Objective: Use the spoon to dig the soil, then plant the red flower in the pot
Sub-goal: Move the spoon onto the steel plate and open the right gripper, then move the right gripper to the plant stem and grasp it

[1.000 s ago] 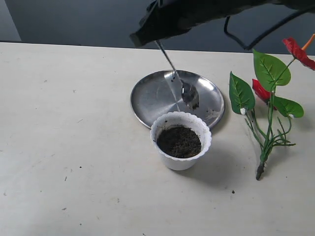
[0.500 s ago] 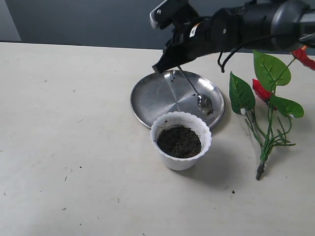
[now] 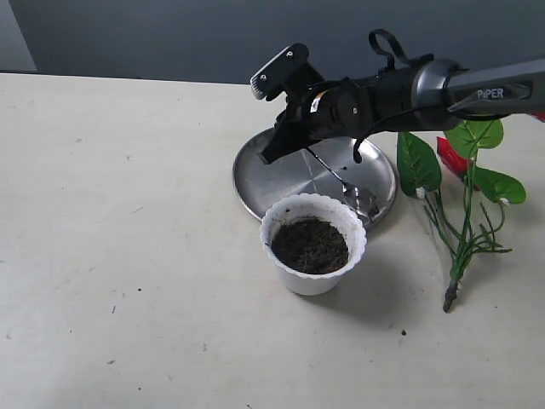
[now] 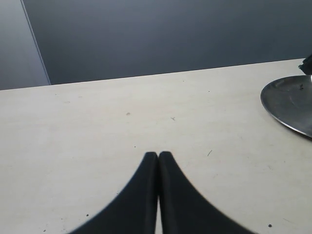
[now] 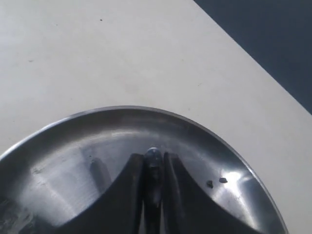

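Observation:
The spoon's bowl rests on the steel plate and the handle hangs low, so the spoon would lie there. It is now time for my right gripper to open.
The white scalloped pot stands in front of the steel plate, filled with dark soil. My right gripper hangs low over the plate, shut on the handle of the spoon. The spoon slants down to its dirty bowl, which lies on the plate just behind the pot's rim. The red flower lies on the table right of the plate, partly under the right arm. My left gripper is shut on nothing, above bare table.
The round steel plate lies behind the pot with a few dirt crumbs on it. The table's far edge meets a dark backdrop. Small dirt specks dot the tabletop.
My right arm has come down toward the plate with the spoon. The spoon's bowl has moved from above the plate down to the plate beside the pot's rim.

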`<state>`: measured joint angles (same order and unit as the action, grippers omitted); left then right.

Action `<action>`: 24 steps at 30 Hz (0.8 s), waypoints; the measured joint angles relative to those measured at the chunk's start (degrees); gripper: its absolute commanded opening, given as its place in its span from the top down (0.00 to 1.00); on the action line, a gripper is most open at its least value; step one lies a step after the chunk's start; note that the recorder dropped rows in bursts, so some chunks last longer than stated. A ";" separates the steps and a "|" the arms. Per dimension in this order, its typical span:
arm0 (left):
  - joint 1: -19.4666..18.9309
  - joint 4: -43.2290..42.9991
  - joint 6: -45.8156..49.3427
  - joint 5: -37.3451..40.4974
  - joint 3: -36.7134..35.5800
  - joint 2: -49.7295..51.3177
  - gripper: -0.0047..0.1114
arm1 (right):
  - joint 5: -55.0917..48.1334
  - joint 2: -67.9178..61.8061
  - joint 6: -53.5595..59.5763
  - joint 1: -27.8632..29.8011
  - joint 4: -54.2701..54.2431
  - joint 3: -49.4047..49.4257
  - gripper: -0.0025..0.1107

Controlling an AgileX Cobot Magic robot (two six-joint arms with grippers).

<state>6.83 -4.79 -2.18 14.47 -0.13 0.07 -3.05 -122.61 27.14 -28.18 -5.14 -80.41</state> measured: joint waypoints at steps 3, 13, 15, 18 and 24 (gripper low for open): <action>0.00 0.00 0.00 0.00 0.00 0.00 0.95 | 0.79 0.00 0.00 0.00 0.00 0.00 0.84; 0.00 0.00 0.00 0.00 0.00 0.00 0.95 | 0.85 0.72 0.00 0.00 -1.38 0.00 0.62; 0.00 0.00 0.00 0.00 0.00 0.00 0.95 | -0.37 2.30 0.00 0.00 -2.62 0.00 0.62; 0.00 0.00 0.00 0.00 0.00 0.00 0.95 | -4.65 6.63 -1.43 0.00 -5.60 0.00 0.62; 0.00 0.00 0.00 0.00 0.00 0.00 0.95 | -19.73 18.96 -11.70 0.00 -4.04 0.00 0.62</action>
<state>6.83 -4.79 -2.18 14.47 -0.13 0.07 -22.78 -103.65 15.44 -28.18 -9.18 -80.41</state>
